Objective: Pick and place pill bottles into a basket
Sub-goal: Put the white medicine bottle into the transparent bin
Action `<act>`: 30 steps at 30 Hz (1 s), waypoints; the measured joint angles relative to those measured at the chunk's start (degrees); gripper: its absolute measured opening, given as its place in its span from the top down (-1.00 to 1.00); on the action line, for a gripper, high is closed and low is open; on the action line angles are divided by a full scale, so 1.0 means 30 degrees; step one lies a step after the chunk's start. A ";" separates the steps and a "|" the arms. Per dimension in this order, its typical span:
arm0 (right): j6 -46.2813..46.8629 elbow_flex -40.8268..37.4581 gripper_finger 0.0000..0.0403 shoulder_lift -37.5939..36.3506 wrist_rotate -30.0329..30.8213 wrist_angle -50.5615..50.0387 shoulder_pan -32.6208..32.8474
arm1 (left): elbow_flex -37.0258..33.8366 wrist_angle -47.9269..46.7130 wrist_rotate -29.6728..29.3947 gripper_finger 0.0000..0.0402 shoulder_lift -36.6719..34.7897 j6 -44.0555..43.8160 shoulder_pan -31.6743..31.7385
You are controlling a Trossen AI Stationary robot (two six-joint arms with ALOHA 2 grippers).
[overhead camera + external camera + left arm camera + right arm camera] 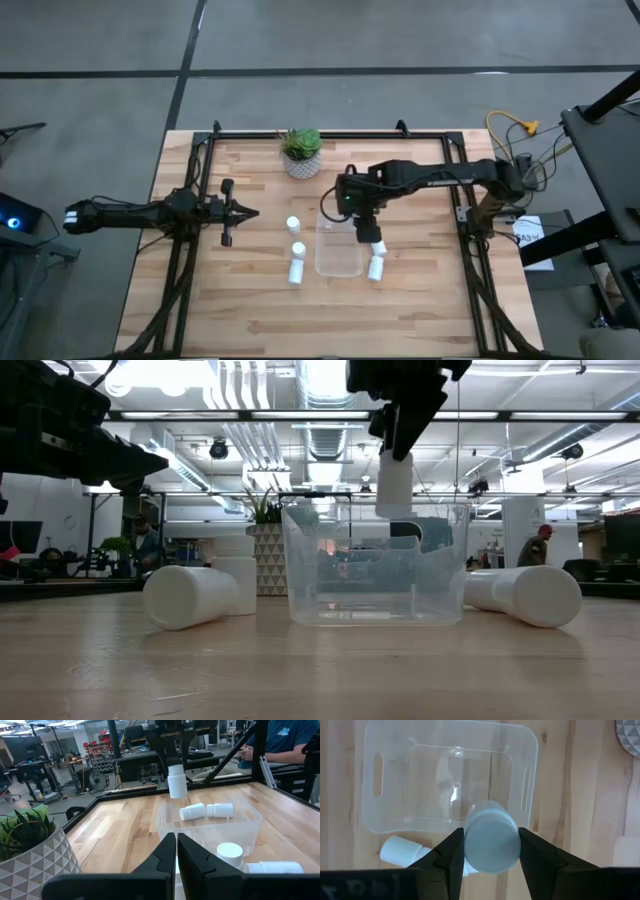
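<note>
The bottle's (491, 842) bottom is still up at about the height of the clear basket's rim. I should lower it into the basket before my right gripper lets go.
My right gripper (362, 222) hangs over the right side of the clear basket (338, 248), shut on a white pill bottle (395, 485). The basket has nothing in it. Two pill bottles (192, 812) lie on their sides on the table just right of the basket. Left of it two bottles stand upright (293, 225) and one lies on its side (297, 270). My left gripper (250, 213) is shut, level, at the table's left, touching nothing. My right gripper pinches the bottle's upper part (393, 460) between its two fingers (451, 852). The fingers come steeply from above. The bottle hangs upright below them, lifted clear, over the basket's right wall (450, 822).
A green plant in a whitish patterned pot (301, 155) stands at the table's far edge, behind the basket. A black frame (330, 133) runs round the table. People show in the room beyond the table.
</note>
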 joint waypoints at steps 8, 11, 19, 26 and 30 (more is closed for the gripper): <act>-0.0528 0.0530 0.29 0.2028 -0.0053 -0.0010 -0.0015 | 0.0000 -0.0033 0.0003 1.00 0.0007 0.0000 -0.0003; -0.0831 0.0699 0.29 0.2388 -0.0038 0.0090 -0.0015 | 0.0000 -0.0040 0.0003 1.00 0.0044 0.0000 0.0000; -0.0818 0.0224 0.29 0.2415 0.0037 0.1225 -0.0102 | 0.0000 -0.0119 0.0006 1.00 0.0184 0.0000 0.0001; -0.0852 -0.0182 0.29 0.2412 0.0063 0.1737 -0.0109 | 0.0000 -0.0368 0.0003 1.00 0.0211 0.0015 -0.0004; -0.0790 -0.0470 0.29 0.2408 0.0089 0.1716 -0.0117 | 0.0000 -0.0385 0.0003 1.00 0.0211 0.0018 0.0000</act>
